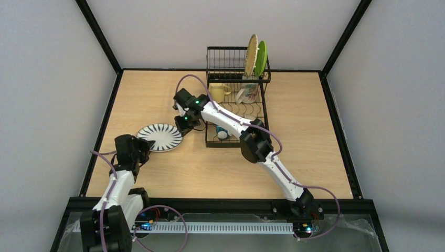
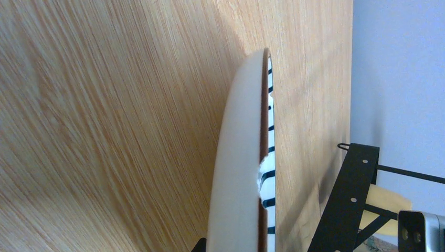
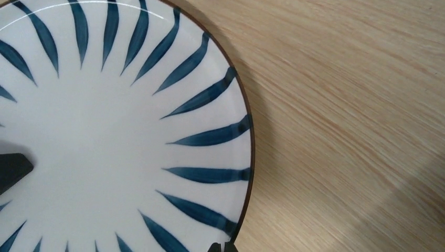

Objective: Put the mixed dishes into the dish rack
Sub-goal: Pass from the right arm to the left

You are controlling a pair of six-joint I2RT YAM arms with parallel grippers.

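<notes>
I would bring the striped plate up if I lifted my left gripper now, because its rim (image 1: 147,143) (image 2: 239,242) is edge-on between the shut fingers.
The black-striped white plate (image 1: 160,137) is held up above the table left of the dish rack (image 1: 264,107). My left gripper (image 1: 146,148) is shut on its left rim. In the left wrist view the plate (image 2: 239,157) runs edge-on between the jaws (image 2: 236,248), with only one fingertip (image 2: 202,244) showing, against the underside. My right gripper (image 1: 184,125) is shut, its tips (image 3: 228,248) touching the right rim of the plate (image 3: 105,131). In the rack are a tan plate (image 1: 251,55), a lime green plate (image 1: 261,58), a pale yellow mug (image 1: 218,92), a white patterned mug (image 1: 247,93) and a blue-and-white cup (image 1: 222,133).
The rack's near corner (image 2: 343,199) shows at the right of the left wrist view. The right arm reaches across the rack's front right corner. Black frame rails border the table on all sides.
</notes>
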